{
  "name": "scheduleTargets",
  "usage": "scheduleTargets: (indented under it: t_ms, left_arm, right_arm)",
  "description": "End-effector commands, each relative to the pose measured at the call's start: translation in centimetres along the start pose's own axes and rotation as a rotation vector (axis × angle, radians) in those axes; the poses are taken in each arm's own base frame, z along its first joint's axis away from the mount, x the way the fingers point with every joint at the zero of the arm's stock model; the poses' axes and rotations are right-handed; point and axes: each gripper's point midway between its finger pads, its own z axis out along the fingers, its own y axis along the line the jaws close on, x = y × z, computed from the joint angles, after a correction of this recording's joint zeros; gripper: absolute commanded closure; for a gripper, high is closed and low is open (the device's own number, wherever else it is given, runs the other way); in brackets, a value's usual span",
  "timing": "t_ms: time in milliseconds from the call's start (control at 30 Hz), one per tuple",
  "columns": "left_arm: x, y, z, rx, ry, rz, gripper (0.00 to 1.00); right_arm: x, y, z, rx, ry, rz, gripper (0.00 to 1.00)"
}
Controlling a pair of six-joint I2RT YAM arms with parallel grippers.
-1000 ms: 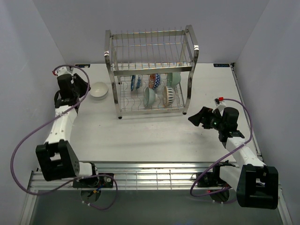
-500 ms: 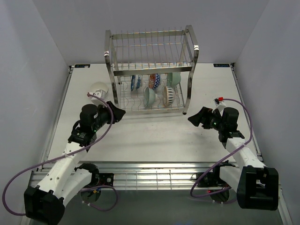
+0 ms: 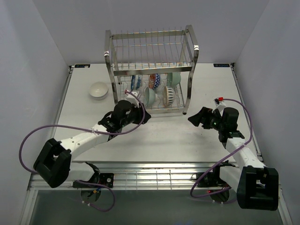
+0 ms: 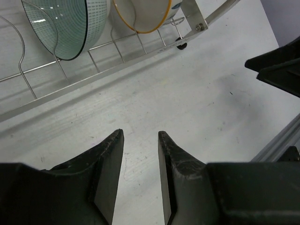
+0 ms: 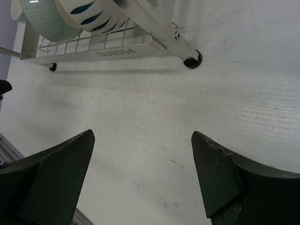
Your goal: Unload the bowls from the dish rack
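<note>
The left gripper grabs the green bowl by its dark rim (image 3: pixel 148 88) next, to clear the dish rack (image 3: pixel 151 51).
The dish rack (image 3: pixel 151 51) stands at the back middle. Its lower tier holds a blue-and-white bowl (image 3: pixel 136 82), a red-blue bowl (image 3: pixel 154 80), a pale mint bowl (image 3: pixel 174 78), a green bowl (image 3: pixel 149 97) and a striped bowl (image 3: pixel 169 95). A white bowl (image 3: pixel 98 90) sits on the table left of the rack. My left gripper (image 3: pixel 145 115) is open a little and empty, just in front of the rack below the green bowl (image 4: pixel 65 23); it shows in its wrist view (image 4: pixel 140 136). My right gripper (image 3: pixel 193 119) is wide open and empty, right of the rack's front right foot (image 5: pixel 192 61).
The rack's front rail (image 4: pixel 117 58) runs across the left wrist view, with a yellow-rimmed bowl (image 4: pixel 140 14) above it. The right arm's dark fingers (image 4: pixel 276 65) show at that view's right edge. A metal rail (image 3: pixel 150 176) runs along the table's near edge.
My left arm has swung from beside the white bowl at the far left to the front of the rack. The white bowl stays on the table. The right arm has not moved.
</note>
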Motion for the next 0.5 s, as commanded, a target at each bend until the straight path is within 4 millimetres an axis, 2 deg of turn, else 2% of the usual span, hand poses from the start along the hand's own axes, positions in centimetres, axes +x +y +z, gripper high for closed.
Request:
scheduleTargets:
  t_ms: [0,33,100,133,300,333,400,467]
  left_arm:
    - [-3.9,-0.6,1.6,-0.024,-0.135,0.054,0.53]
    - [-4.5,-0.8,2.0,-0.016,-0.163,0.071,0.53]
    - [-4.3,-0.2,3.0,-0.035,-0.178,0.088,0.53]
    - [-5.2,-0.5,3.2,-0.025,-0.220,0.097,0.53]
    - [-5.7,0.9,5.0,-0.082,-0.266,0.158,0.51]
    - [-6.5,0.8,5.2,-0.090,-0.294,0.169,0.50]
    - [-6.5,1.5,5.9,-0.115,-0.300,0.212,0.50]
    - [-7.6,1.6,6.3,-0.129,-0.337,0.234,0.48]
  right_arm:
    - [-0.2,0.3,0.0,-0.010,-0.006,-0.020,0.10]
    - [-0.2,0.3,0.0,-0.009,-0.010,-0.024,0.10]
    - [-0.3,0.3,0.0,-0.009,-0.013,-0.024,0.10]
    - [-0.3,0.3,0.0,-0.010,-0.012,-0.024,0.10]
    - [-0.2,0.3,0.1,-0.018,-0.007,-0.021,0.10]
    - [-0.2,0.3,0.1,-0.019,-0.008,-0.021,0.09]
    - [-0.1,0.4,0.1,-0.023,-0.008,-0.020,0.10]
    - [-0.2,0.4,0.2,-0.026,-0.008,-0.019,0.09]
